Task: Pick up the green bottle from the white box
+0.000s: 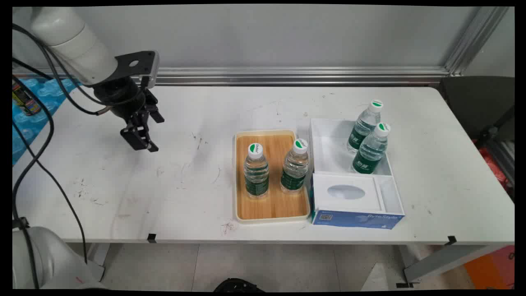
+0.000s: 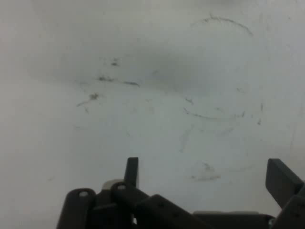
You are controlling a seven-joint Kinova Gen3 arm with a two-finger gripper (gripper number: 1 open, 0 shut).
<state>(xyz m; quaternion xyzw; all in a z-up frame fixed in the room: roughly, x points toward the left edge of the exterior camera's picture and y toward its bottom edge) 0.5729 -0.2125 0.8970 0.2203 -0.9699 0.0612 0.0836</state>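
Observation:
My gripper is going to grab a water bottle by its clear shoulder (image 1: 376, 141) next, to move it from the white box to the wooden tray (image 1: 273, 205).
My black gripper (image 1: 144, 144) hangs above the left part of the white table (image 1: 123, 193), open, with nothing between its fingers. In the hand view the gripper (image 2: 205, 174) looks down on bare scuffed tabletop (image 2: 157, 95), one fingertip (image 2: 131, 171) at left and the other at right. Well to its right a wooden tray (image 1: 273, 205) carries two upright water bottles (image 1: 256, 170) (image 1: 295, 166) with green labels. Beside the tray a white box (image 1: 328, 148) holds two more bottles (image 1: 364, 125) (image 1: 372, 148).
A blue-sided tissue box (image 1: 353, 203) lies in front of the white box. Black cables (image 1: 45, 123) hang from the arm at left. A blue pack with a can (image 1: 24, 100) sits beyond the table's left edge. A dark chair (image 1: 481, 107) stands at right.

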